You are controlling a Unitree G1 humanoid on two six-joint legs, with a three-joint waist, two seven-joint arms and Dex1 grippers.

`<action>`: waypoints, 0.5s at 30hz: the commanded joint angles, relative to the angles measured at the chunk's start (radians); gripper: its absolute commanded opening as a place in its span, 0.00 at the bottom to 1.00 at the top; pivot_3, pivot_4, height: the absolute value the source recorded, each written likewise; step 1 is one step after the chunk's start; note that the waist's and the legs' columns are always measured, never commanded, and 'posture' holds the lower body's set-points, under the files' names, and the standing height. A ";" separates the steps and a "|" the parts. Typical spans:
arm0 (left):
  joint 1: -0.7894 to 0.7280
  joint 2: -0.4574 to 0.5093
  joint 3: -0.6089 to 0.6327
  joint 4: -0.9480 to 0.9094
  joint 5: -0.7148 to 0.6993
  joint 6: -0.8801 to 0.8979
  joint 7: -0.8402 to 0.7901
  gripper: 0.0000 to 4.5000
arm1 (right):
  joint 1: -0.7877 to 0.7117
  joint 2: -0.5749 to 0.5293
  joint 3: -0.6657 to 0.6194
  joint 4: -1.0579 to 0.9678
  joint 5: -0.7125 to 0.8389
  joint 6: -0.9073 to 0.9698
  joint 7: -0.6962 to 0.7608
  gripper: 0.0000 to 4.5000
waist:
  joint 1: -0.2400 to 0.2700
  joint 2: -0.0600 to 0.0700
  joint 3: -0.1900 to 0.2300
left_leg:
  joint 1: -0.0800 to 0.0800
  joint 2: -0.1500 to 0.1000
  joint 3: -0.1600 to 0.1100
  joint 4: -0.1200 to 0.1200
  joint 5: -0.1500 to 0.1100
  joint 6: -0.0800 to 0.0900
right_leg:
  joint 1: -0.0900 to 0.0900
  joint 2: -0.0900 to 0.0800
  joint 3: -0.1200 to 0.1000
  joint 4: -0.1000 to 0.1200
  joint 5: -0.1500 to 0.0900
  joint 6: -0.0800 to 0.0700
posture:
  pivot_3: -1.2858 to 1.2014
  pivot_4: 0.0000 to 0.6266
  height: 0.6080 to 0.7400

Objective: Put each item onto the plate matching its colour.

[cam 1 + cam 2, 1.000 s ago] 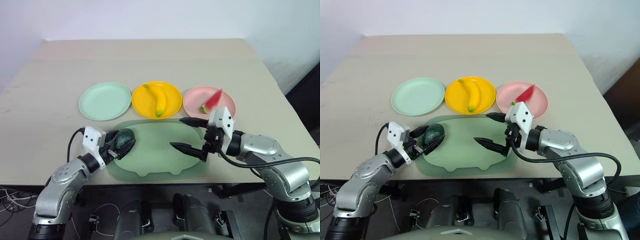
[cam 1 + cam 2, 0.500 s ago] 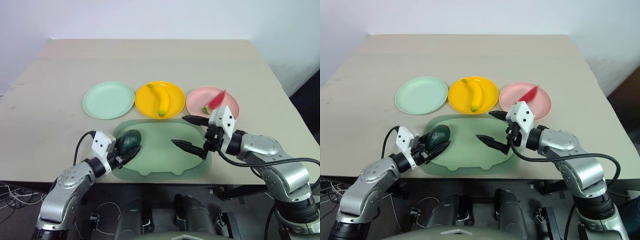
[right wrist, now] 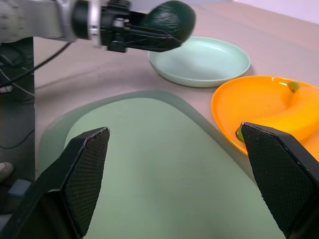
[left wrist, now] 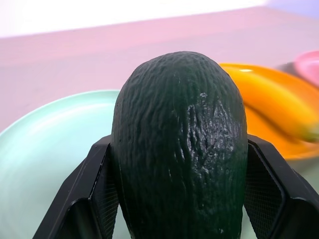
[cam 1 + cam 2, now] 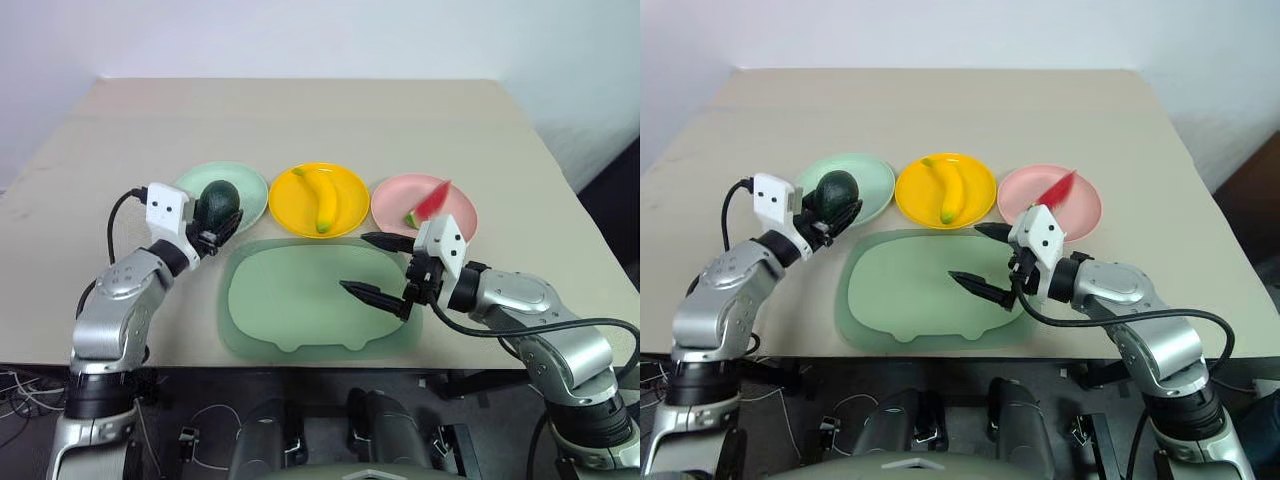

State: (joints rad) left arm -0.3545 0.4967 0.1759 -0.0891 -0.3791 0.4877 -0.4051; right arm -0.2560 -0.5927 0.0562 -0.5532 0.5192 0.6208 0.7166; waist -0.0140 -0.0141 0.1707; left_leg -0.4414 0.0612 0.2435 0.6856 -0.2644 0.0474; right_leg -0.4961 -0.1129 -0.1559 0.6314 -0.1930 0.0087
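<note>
The avocado (image 5: 219,199) hangs above the mint green plate's near edge (image 5: 245,222) and would fall if my left gripper opened now, so it is too early to let go. I should first move the avocado about 7 cm outward, farther over the plate, and lower it about 3 cm.
My left gripper (image 5: 224,216) is shut on the dark green avocado (image 5: 219,199), holding it in the air over the near edge of the mint green plate (image 5: 251,188). In the left wrist view the avocado (image 4: 179,149) sits between both fingers, with the green plate (image 4: 45,149) behind it. The yellow banana (image 5: 318,198) lies on the yellow plate (image 5: 347,215). The red watermelon wedge (image 5: 428,202) rests on the pink plate (image 5: 393,205). My right gripper (image 5: 355,262) is open and holds nothing, above the right side of the tray.
A large translucent green pig-shaped tray (image 5: 290,300) lies at the table's front edge, just before the three plates. The beige table stretches bare behind the plates. A black cable trails from my left wrist.
The left gripper closed on the avocado, lifted it off the tray and carried it forward and left to the green plate's near edge. The right arm stayed put.
</note>
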 commanded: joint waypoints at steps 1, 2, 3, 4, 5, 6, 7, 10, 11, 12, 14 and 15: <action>-0.079 -0.007 0.015 0.119 0.042 -0.053 0.023 0.64 | -0.019 0.015 0.001 0.001 -0.014 -0.032 -0.008 1.00 | 0.001 0.000 0.000 | 0.000 0.000 0.000 0.000 0.000 0.000 | 0.000 0.000 0.000 0.000 0.000 0.000 | 0.52 0.24 0.67; -0.106 -0.012 0.014 0.169 0.056 -0.069 0.031 0.64 | -0.020 0.018 0.004 0.004 -0.016 -0.034 -0.010 1.00 | 0.001 0.000 0.000 | 0.000 0.000 0.000 0.000 0.000 0.000 | 0.000 0.000 0.000 0.001 0.000 0.000 | 0.52 0.24 0.67; -0.134 -0.013 0.007 0.220 0.076 -0.088 0.039 0.64 | -0.021 0.020 0.005 0.007 -0.018 -0.036 -0.010 1.00 | 0.001 0.000 0.000 | 0.000 0.000 0.000 0.000 0.000 -0.001 | 0.000 0.000 0.000 0.001 0.000 0.000 | 0.52 0.24 0.67; -0.164 -0.020 0.005 0.279 0.089 -0.106 0.045 0.64 | -0.021 0.022 0.007 0.011 -0.020 -0.040 -0.009 1.00 | 0.002 0.000 0.000 | 0.000 0.000 0.000 0.000 0.000 -0.001 | 0.000 0.000 0.000 0.001 0.000 0.000 | 0.52 0.24 0.67; -0.192 -0.030 0.010 0.336 0.092 -0.113 0.051 0.64 | -0.020 0.024 0.009 0.015 -0.023 -0.044 -0.008 1.00 | 0.002 0.000 0.000 | 0.000 0.000 0.000 0.000 0.000 -0.001 | 0.000 0.000 -0.001 0.001 0.000 0.000 | 0.52 0.24 0.67; -0.216 -0.036 0.013 0.386 0.099 -0.123 0.059 0.64 | -0.020 0.026 0.010 0.018 -0.026 -0.047 -0.008 1.00 | 0.004 -0.001 0.000 | 0.000 0.000 0.000 0.001 0.000 -0.001 | 0.000 0.000 -0.001 0.001 0.000 0.000 | 0.52 0.24 0.67; -0.245 -0.044 0.016 0.446 0.107 -0.163 0.059 0.64 | -0.020 0.029 0.013 0.023 -0.031 -0.052 -0.008 1.00 | 0.003 -0.001 0.000 | 0.000 0.000 0.000 0.001 0.000 -0.001 | 0.001 0.000 -0.001 0.001 0.000 0.000 | 0.52 0.24 0.67; -0.322 -0.066 0.022 0.593 0.120 -0.229 0.060 0.64 | -0.025 0.034 0.018 0.035 -0.041 -0.060 -0.005 1.00 | 0.002 -0.001 0.000 | 0.000 0.000 0.000 0.001 0.000 0.000 | 0.001 0.000 -0.001 0.001 0.000 0.000 | 0.52 0.24 0.67; -0.335 -0.066 0.015 0.625 0.127 -0.237 0.050 0.64 | -0.029 0.035 0.020 0.038 -0.043 -0.060 -0.005 1.00 | 0.001 -0.001 0.000 | 0.000 0.000 0.000 0.001 0.001 0.000 | 0.001 0.000 -0.001 0.001 0.001 0.001 | 0.52 0.24 0.67; -0.344 -0.068 0.011 0.661 0.134 -0.261 0.042 0.64 | -0.035 0.036 0.021 0.040 -0.044 -0.060 -0.005 1.00 | 0.000 -0.001 0.000 | 0.000 0.000 0.000 0.001 0.001 0.000 | 0.001 0.000 -0.001 0.001 0.001 0.001 | 0.52 0.24 0.67; -0.358 -0.071 0.013 0.722 0.134 -0.296 0.014 0.64 | -0.047 0.040 0.023 0.045 -0.050 -0.058 -0.009 1.00 | -0.004 -0.001 0.000 | 0.000 0.000 -0.001 0.001 0.001 0.000 | 0.000 0.000 -0.001 0.001 0.001 0.002 | 0.52 0.24 0.67; -0.361 -0.071 0.012 0.742 0.137 -0.316 0.000 0.64 | -0.053 0.041 0.024 0.047 -0.054 -0.058 -0.011 1.00 | -0.004 -0.001 0.000 | 0.000 0.001 -0.001 0.001 0.001 0.000 | 0.000 0.000 -0.001 0.001 0.001 0.002 | 0.52 0.24 0.67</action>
State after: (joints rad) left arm -0.6977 0.4225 0.1786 0.6347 -0.2481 0.2179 -0.3812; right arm -0.2863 -0.5619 0.0781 -0.4927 0.4718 0.5830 0.7098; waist -0.0180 -0.0154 0.1703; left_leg -0.4416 0.0619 0.2429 0.6871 -0.2638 0.0471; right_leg -0.4959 -0.1126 -0.1574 0.6330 -0.1920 0.0104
